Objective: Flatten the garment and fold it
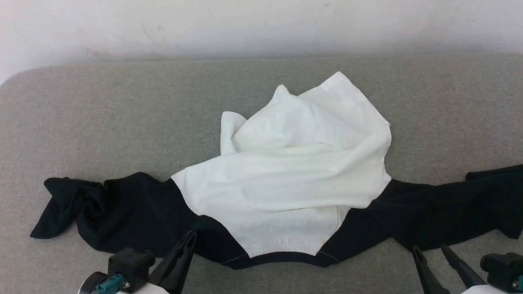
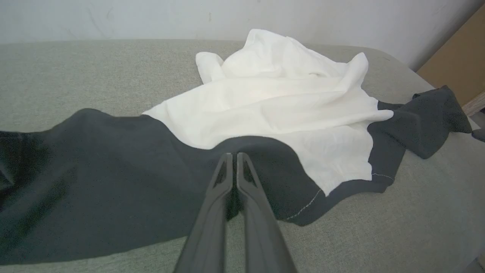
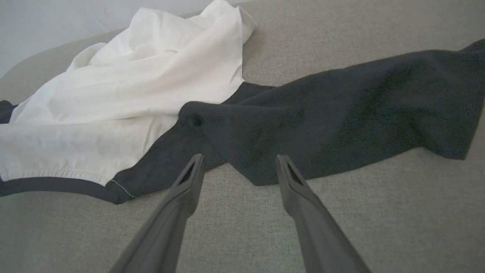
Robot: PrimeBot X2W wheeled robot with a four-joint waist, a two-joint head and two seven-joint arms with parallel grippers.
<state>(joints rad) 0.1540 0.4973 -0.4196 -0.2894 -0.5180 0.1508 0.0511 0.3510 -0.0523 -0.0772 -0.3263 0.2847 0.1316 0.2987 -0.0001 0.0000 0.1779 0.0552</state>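
Note:
Next, my right gripper grips the garment's black shoulder by its folded edge (image 1: 410,245), since the sleeve (image 1: 463,210) lies slack and flat on the cushion.
The garment (image 1: 286,183) lies across the grey cushion, its white body bunched up in the middle and its black sleeves stretched out to either side. The black neckline trim (image 1: 282,258) faces the near edge. My left gripper (image 1: 190,234) is shut on the black cloth of the left shoulder, and in the left wrist view (image 2: 235,154) the cloth rises in a small hump at the fingertips. My right gripper (image 1: 429,247) stands open at the right sleeve's near edge (image 3: 265,167), with a corner of the black sleeve between its fingertips (image 3: 189,178).
The grey upholstered cushion (image 1: 102,122) spreads wide around the shirt, with a pale wall (image 1: 261,24) behind it. A brown panel (image 2: 458,64) stands past the cushion's right end. The left sleeve end (image 1: 61,204) is crumpled.

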